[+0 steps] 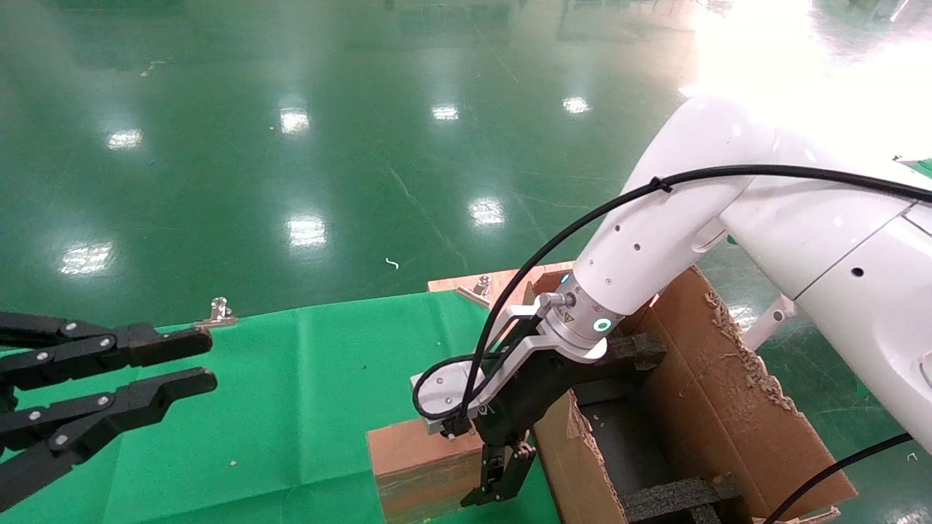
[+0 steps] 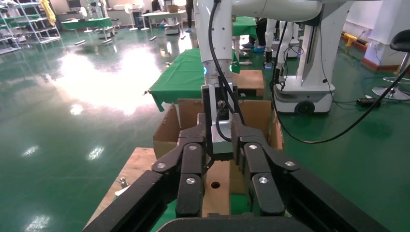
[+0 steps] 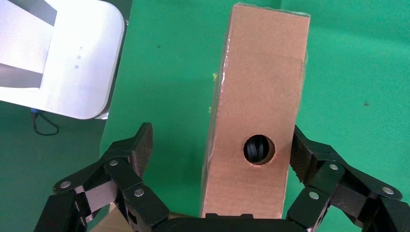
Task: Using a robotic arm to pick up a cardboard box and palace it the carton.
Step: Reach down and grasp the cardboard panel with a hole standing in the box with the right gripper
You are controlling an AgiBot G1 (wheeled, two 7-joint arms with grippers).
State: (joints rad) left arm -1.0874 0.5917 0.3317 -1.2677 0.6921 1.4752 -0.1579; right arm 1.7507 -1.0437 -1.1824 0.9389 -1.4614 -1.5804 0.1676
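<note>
The robot's right gripper will next take hold of the box by its long sides beside the round hole, because the box is long but narrow across its top.
The small cardboard box stands on the green cloth just left of the carton. The white robotic arm reaches down over it. Its right gripper is open and straddles the box. In the right wrist view the box, with its round hole, sits between the spread fingers of the right gripper; one finger is near its side, the other well apart. My black left gripper hangs nearly closed and empty at the far left. The left wrist view shows the left gripper, the box and the carton.
The carton has ragged flaps and black foam inserts inside. A green cloth covers the table, with metal clamps at its far edge and bare wood board beside the carton. Shiny green floor lies beyond.
</note>
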